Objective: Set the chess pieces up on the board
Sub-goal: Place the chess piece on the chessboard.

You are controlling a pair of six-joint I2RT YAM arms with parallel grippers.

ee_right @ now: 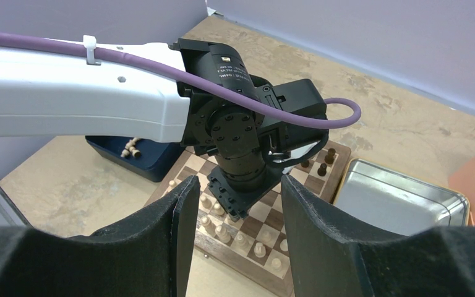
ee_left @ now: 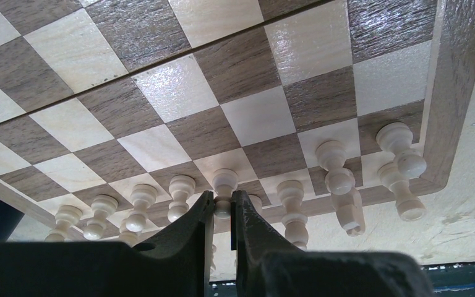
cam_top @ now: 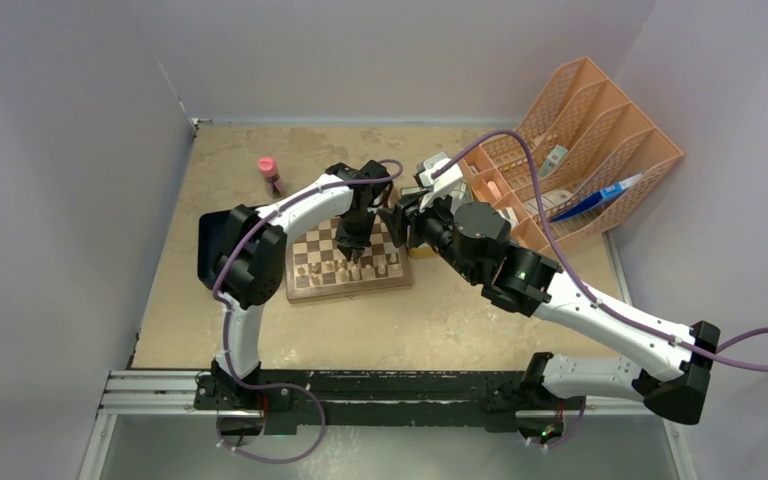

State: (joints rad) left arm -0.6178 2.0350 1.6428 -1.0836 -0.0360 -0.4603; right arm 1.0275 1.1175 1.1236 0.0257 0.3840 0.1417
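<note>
I need to open my left gripper now. The pale pawn (ee_left: 224,180) stands upright between its fingers, and the pawn's base is on its square.
The board (cam_top: 350,293) lies mid-table, with its checks filling the left wrist view (ee_left: 179,86). Pale chess pieces (ee_left: 337,179) stand in rows along its near edge. Across the board stand a few dark ones (ee_right: 323,167). My left gripper (cam_top: 350,264) points down over those near rows. Its jaws (ee_left: 224,199) are shut on the round head of a pale pawn (ee_left: 224,180), which stands on its square. My right gripper (cam_top: 398,220) hovers above the board's right side. It is open (ee_right: 236,179) and holds nothing, looking down on the left wrist (ee_right: 241,142).
A dark blue tray (ee_right: 124,162) holding a couple of pieces sits left of the board, partly behind the left arm (cam_top: 215,235). A metal tin (ee_right: 402,198) lies right of the board. An orange file rack (cam_top: 590,140) stands back right, a pink-capped bottle (cam_top: 270,175) back left.
</note>
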